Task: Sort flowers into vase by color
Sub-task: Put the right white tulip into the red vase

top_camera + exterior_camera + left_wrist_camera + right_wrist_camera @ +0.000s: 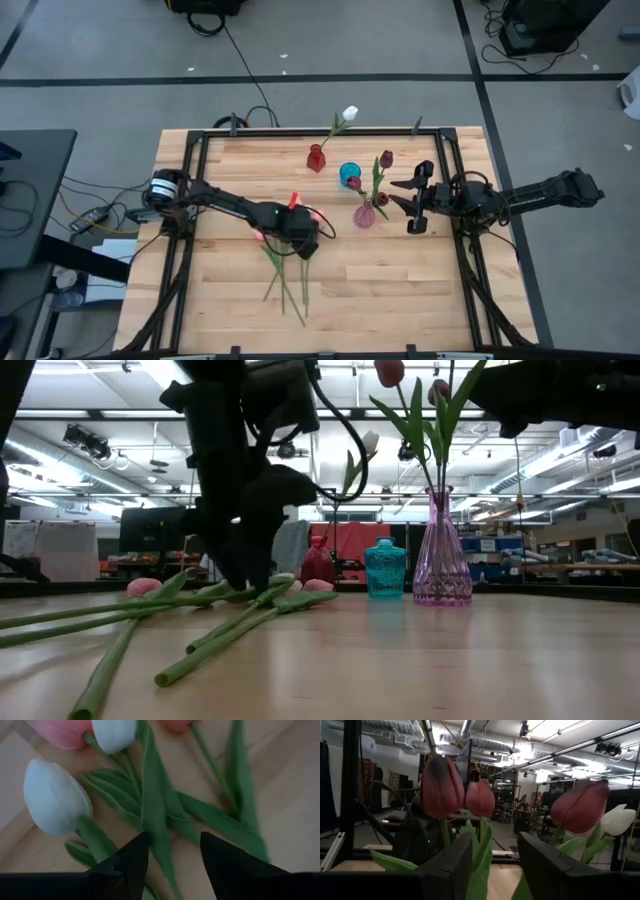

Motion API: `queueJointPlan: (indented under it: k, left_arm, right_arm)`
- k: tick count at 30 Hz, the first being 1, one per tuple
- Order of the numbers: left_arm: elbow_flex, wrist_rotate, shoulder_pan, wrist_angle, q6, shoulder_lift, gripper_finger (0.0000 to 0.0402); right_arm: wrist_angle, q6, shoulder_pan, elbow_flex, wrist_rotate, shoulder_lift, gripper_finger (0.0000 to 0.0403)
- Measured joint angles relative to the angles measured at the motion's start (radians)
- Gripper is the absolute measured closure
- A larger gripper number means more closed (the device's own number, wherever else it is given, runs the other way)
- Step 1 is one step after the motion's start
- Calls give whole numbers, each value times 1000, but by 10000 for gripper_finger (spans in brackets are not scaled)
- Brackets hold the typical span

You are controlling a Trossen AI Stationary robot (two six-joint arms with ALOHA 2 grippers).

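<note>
My left gripper is going to grab a white tulip's green stem (162,855) next. Then the white flowers can be sorted into the red vase.
Several tulips (285,270) lie flat in a loose bunch on the table, with white heads (55,795) and pink heads (60,732). My left gripper (170,857) is open above this bunch (200,615), its fingers standing either side of a green stem and leaf (155,815). A pink glass vase (364,215) holds maroon tulips (440,785). My right gripper (408,205) is open just to the right of that vase, level with the flower heads, with a leaf (480,865) showing between its fingers. A red vase (316,158) holds one white tulip (350,113). The blue vase (350,175) holds none.
The three vases (440,560) stand close together in the far middle of the table. A black metal frame (195,180) runs along the table's sides. Bare wood (420,290) lies near the front right.
</note>
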Motion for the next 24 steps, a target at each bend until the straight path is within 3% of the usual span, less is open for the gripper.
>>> queueJointPlan:
  k: [14,24]
  left_arm:
    - [1,-8,1,-37,52,29,285]
    - [40,-27,1,-49,114,26,389]
  right_arm:
    - [-2,4,-22,0,-19,2,234]
    - [1,4,-22,0,-19,8,234]
